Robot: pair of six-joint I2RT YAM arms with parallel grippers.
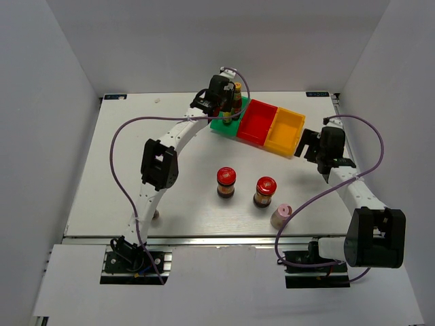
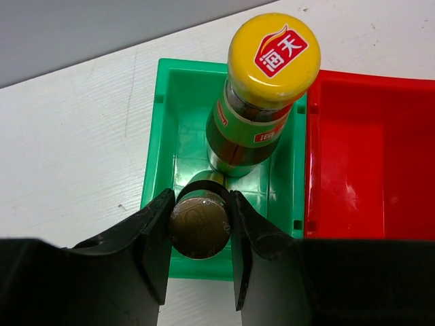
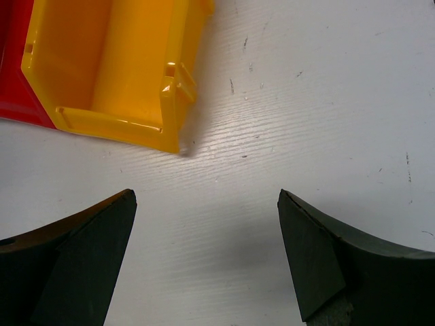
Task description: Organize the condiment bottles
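Note:
The slim dark bottle is upright inside the green bin, next to the yellow-capped bottle. It would stay there, so my left gripper should open.
My left gripper (image 1: 219,107) (image 2: 200,198) is shut on the cap of a slim dark bottle (image 2: 198,226) and holds it upright inside the green bin (image 2: 162,136). A second slim yellow-capped bottle (image 2: 274,54) (image 1: 237,95) stands in the same bin just beyond it. Two red-lidded jars (image 1: 226,182) (image 1: 265,191) stand apart at mid-table. The pink-capped bottle (image 1: 281,216) stands near the front edge. The black-capped shaker is not clearly seen. My right gripper (image 1: 314,146) (image 3: 205,197) is open and empty over bare table beside the yellow bin (image 3: 102,61).
The green bin (image 1: 223,125), red bin (image 1: 258,122) (image 2: 360,170) and yellow bin (image 1: 285,132) sit side by side at the back. A small object (image 1: 155,214) peeks out from behind the left arm, too hidden to identify.

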